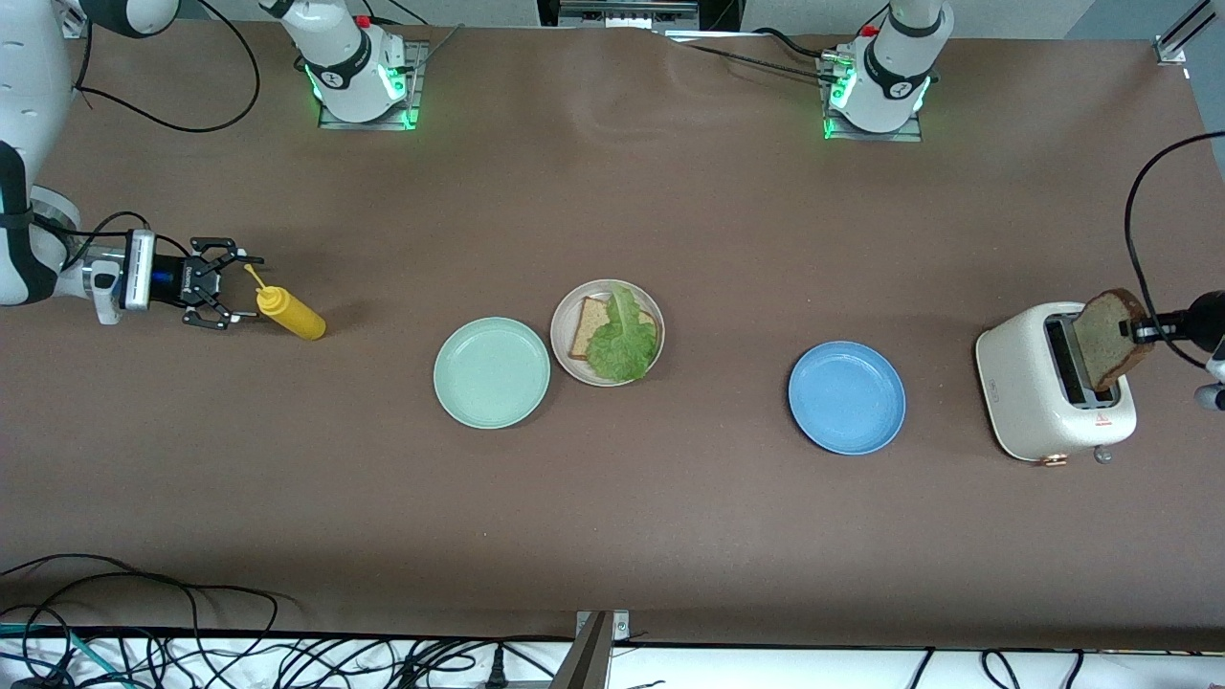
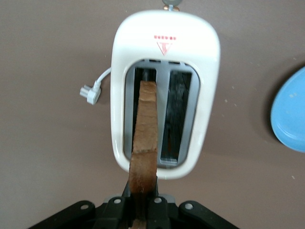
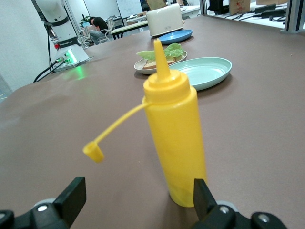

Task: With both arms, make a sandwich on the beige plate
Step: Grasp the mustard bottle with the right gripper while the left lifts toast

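I should grab the yellow squeeze bottle by its body (image 1: 297,316) with my right gripper next, to dress the sandwich on the beige plate (image 1: 561,323).
The beige plate (image 1: 561,323) stands mid-table and holds one bread slice (image 1: 585,326) with a green lettuce leaf (image 1: 624,341) lying on it. My left gripper (image 1: 1144,330) (image 2: 143,210) is shut on the crust edge of a second bread slice (image 1: 1105,337) (image 2: 146,138). That slice tilts up over the white toaster (image 1: 1038,397) (image 2: 164,43), with its lower end in a slot. My right gripper (image 1: 222,297) (image 3: 138,195) is open near the table at the right arm's end, and a yellow squeeze bottle (image 1: 292,316) (image 3: 176,138) stands just off its fingertips.
A mint-green plate (image 1: 491,371) (image 3: 205,71) lies beside the beige plate, toward the right arm's end. A blue plate (image 1: 847,397) (image 2: 290,114) lies between the beige plate and the toaster. The bottle's cap hangs open on its strap. Cables run along the table's near edge.
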`<state>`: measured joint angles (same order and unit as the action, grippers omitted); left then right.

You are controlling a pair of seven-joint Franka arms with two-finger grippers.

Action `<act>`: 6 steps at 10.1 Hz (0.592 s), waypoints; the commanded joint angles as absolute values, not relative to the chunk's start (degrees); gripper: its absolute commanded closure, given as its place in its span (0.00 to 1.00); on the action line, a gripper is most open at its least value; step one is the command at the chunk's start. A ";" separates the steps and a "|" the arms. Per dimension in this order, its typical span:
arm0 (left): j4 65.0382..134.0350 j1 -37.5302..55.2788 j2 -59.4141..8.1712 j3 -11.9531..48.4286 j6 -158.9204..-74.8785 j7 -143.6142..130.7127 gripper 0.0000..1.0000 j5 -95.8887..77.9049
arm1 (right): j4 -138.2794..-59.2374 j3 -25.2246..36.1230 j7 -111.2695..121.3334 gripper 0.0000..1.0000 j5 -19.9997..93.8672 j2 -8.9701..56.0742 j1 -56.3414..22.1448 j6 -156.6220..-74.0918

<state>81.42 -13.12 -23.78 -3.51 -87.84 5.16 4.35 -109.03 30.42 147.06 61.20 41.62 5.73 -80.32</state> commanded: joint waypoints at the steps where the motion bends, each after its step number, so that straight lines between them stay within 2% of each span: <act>1: 79.04 -12.83 -18.29 -3.43 -81.15 7.11 1.00 3.52 | -103.20 30.06 150.37 0.00 65.47 47.71 6.68 -76.74; 3: 72.63 -12.75 -18.28 -3.43 -73.77 8.08 1.00 2.99 | -102.92 27.79 150.38 0.00 66.88 48.78 7.11 -76.20; 6: 70.84 -11.34 -18.37 -1.85 -72.33 8.09 1.00 2.81 | -102.92 26.28 150.38 0.00 67.85 49.92 7.38 -75.94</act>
